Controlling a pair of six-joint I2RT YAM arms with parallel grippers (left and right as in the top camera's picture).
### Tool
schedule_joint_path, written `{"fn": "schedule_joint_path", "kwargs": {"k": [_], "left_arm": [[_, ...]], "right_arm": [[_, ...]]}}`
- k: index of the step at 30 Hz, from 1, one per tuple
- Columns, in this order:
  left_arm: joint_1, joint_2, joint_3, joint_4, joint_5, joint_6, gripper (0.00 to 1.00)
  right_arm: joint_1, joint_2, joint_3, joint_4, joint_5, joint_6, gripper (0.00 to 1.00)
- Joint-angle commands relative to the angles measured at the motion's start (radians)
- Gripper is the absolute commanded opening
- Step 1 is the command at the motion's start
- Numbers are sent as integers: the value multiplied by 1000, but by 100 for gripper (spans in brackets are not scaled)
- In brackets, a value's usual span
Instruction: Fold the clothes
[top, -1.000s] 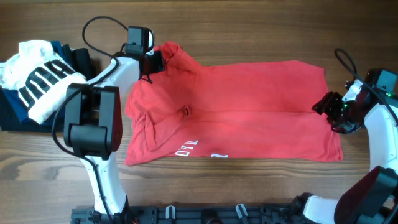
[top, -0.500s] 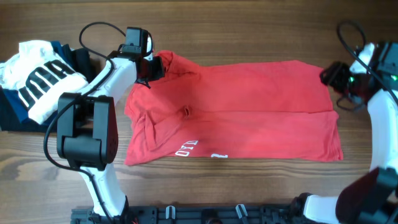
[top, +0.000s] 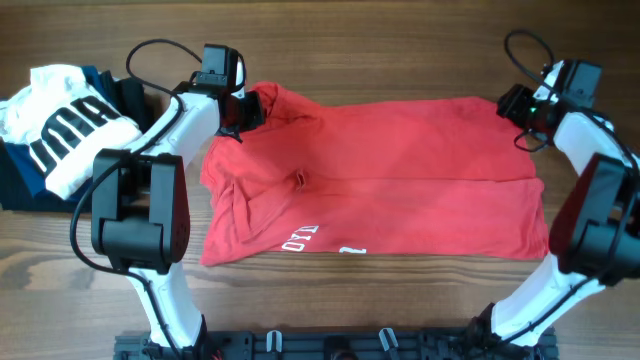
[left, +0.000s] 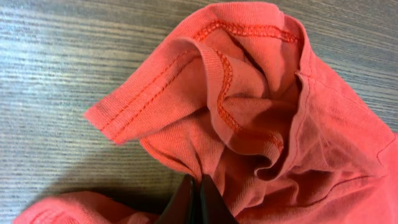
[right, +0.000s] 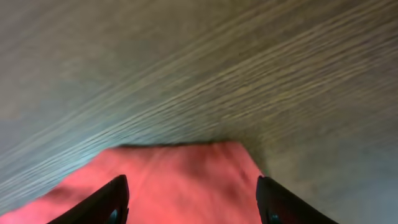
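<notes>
The red T-shirt's free far corner should be grabbed by my right gripper, so that both far corners carry the T-shirt's far edge toward my base to fold it.
A red T-shirt (top: 380, 180) lies spread across the wooden table, white lettering near its front hem. My left gripper (top: 250, 108) is shut on a bunched fold of the red shirt at its back left corner; the left wrist view shows the jaws (left: 198, 193) pinching the cloth (left: 249, 106). My right gripper (top: 512, 103) is open and hovers over the shirt's back right corner; in the right wrist view its fingers (right: 189, 199) straddle the red corner (right: 180, 180) without holding it.
A pile of other clothes, white with black stripes (top: 65, 125) over dark blue, sits at the left edge. Bare wood (top: 400, 40) runs along the back of the table.
My right arm has swung from the shirt's right edge back to its far right corner, gripper open. My left gripper has stayed shut on the left corner.
</notes>
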Motion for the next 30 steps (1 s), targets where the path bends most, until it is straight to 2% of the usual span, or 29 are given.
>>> {"fn": "schedule_joint_path", "kwargs": {"k": [1,10,24,28,30], "left_arm": [[-6,-23,-10,-3,12,-31,4],[-6,-23,-10,-22,12,-31,4],[-6,-23,-10,-22,12,-31,4],[-5,-23,-10,-22,12,-31,4],[-5,-23,-10,-22,11,-31,4]], "right_arm": [[3,58,9,54,13,47,66],[26,77,9,158,80,47,65],[71,108,8,99,164,20,65],[69,108,8,84,179,19,59],[67,108,8,73,206,20,47]]}}
